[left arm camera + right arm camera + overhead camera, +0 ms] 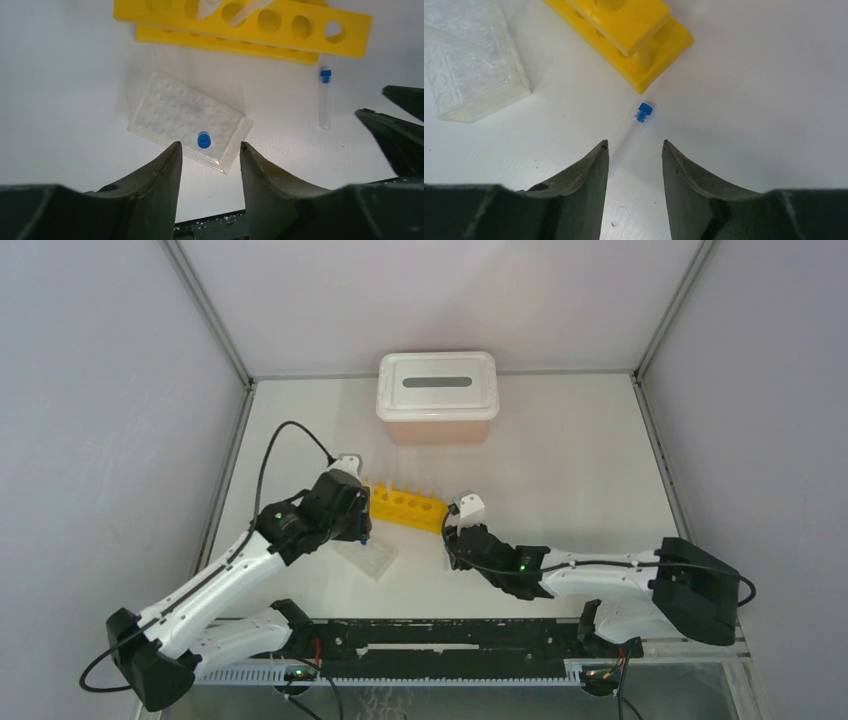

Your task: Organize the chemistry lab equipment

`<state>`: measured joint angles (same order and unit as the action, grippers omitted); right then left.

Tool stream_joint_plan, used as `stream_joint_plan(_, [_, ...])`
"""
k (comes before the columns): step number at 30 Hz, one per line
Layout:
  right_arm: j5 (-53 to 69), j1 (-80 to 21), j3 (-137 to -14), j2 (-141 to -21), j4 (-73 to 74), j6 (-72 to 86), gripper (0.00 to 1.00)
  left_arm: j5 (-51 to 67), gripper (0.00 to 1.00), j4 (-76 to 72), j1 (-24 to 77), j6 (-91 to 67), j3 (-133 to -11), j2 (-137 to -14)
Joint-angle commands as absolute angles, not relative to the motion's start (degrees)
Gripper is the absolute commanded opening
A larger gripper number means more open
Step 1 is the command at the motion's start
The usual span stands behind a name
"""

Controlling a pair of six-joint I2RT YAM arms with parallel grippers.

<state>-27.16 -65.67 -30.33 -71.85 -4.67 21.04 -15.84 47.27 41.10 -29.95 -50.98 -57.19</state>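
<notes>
I should next grab the thin clear tube by its lower end (325, 118) with my right gripper. The blue cap then stays free for handover to my left gripper.
The yellow tube rack (405, 507) lies mid-table, with clear tubes (245, 12) leaning in its holes. Just in front of it sits the clear gridded well plate (187, 117), and a blue-capped vial (204, 139) stands in one of its wells. My left gripper (210, 145) hangs open above that vial with nothing between its fingers. A thin clear tube with a blue cap (643, 112) lies flat on the table by the rack's end. My right gripper (635, 142) is open over the tube's lower end, jaws on either side of it. The small round glassware is out of view.
A pink box with a white slotted lid (437, 398) stands at the back centre. The right arm's dark fingers (395, 130) show at the right edge of the left wrist view, close to the lying tube (325, 100). Grey walls close the sides.
</notes>
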Motion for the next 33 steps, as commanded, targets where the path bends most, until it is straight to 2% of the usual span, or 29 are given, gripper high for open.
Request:
stream_joint_plan(1, [-32.8,-68.0,-36.3,-77.4,-0.7,28.3,0.51,-16.4,0.51,45.3,40.7,-31.4,-53.5,-50.9])
stream_joint_plan(9, [-37.3,-69.1,-44.8,-88.2,10.8,38.4,0.51,-14.6,0.52,43.2,40.7,-32.5,-52.4,-43.0])
stream_joint_plan(21, [-34.7,-69.1,-45.6,-94.4,10.6,41.9,0.48,-14.2,0.54,43.4,40.8,-31.0,-52.6,-39.8])
stream_joint_plan(27, [-33.6,-69.3,-45.6,-95.7,11.1,42.8,0.4,-14.6,0.55,44.1,40.8,-30.5,-53.1,-39.4])
stream_joint_plan(33, [-33.1,-71.3,-43.9,-95.9,12.0,45.2,0.2,-15.0,0.56,44.7,40.7,-30.3,-53.4,-39.5])
